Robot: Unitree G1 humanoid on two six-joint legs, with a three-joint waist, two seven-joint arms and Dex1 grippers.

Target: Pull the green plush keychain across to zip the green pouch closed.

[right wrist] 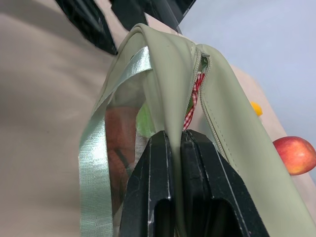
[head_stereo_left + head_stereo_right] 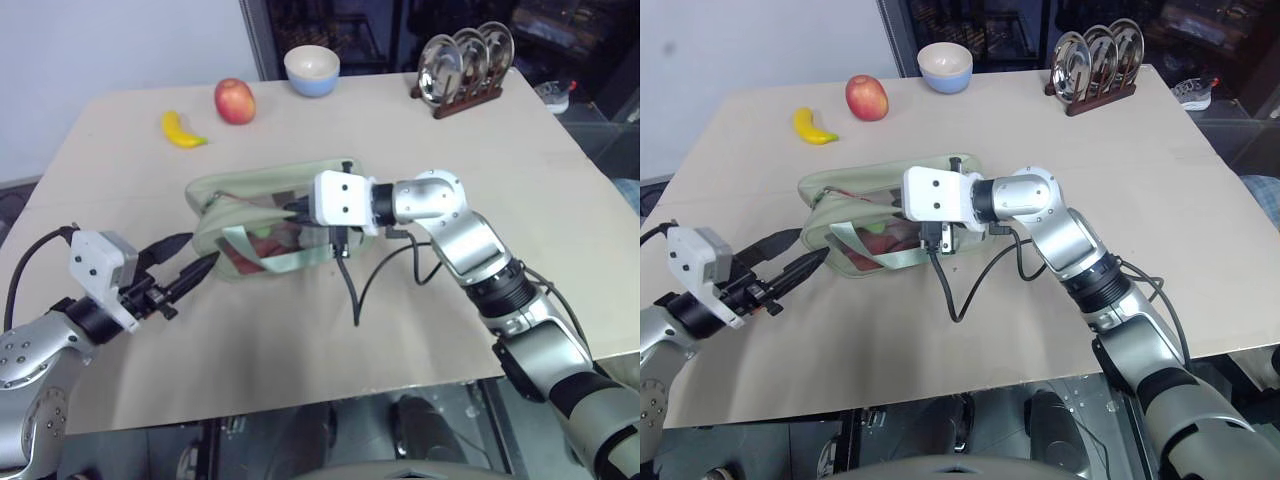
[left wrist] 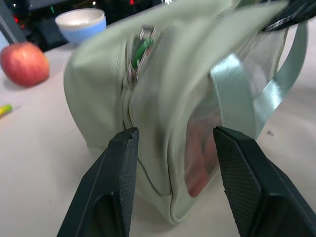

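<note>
The pouch's end panel (image 3: 147, 126) is sagging and slack. My left gripper should next grab the fabric by the piped corner seam (image 3: 171, 165), which stands out as a fold.
The green pouch (image 2: 250, 186) lies in the middle of the table, its clear side showing red and green contents. My right gripper (image 1: 173, 134) is shut on the pouch's top fabric beside the zipper, reaching in from the right (image 2: 298, 211). The zipper stands partly open, with a red checked cloth showing in the gap. The green plush keychain (image 3: 140, 51) shows as a small bright green tag at the zipper, on the pouch's left end. My left gripper (image 2: 195, 252) is open just off that end, low above the table, with the pouch's end (image 3: 98, 94) facing its two fingers.
A banana (image 2: 182, 130), an apple (image 2: 234, 100) and a bowl (image 2: 311, 70) sit at the back left. A rack of metal plates (image 2: 465, 60) stands at the back right. A black cable (image 2: 350, 290) hangs from my right wrist onto the table in front of the pouch.
</note>
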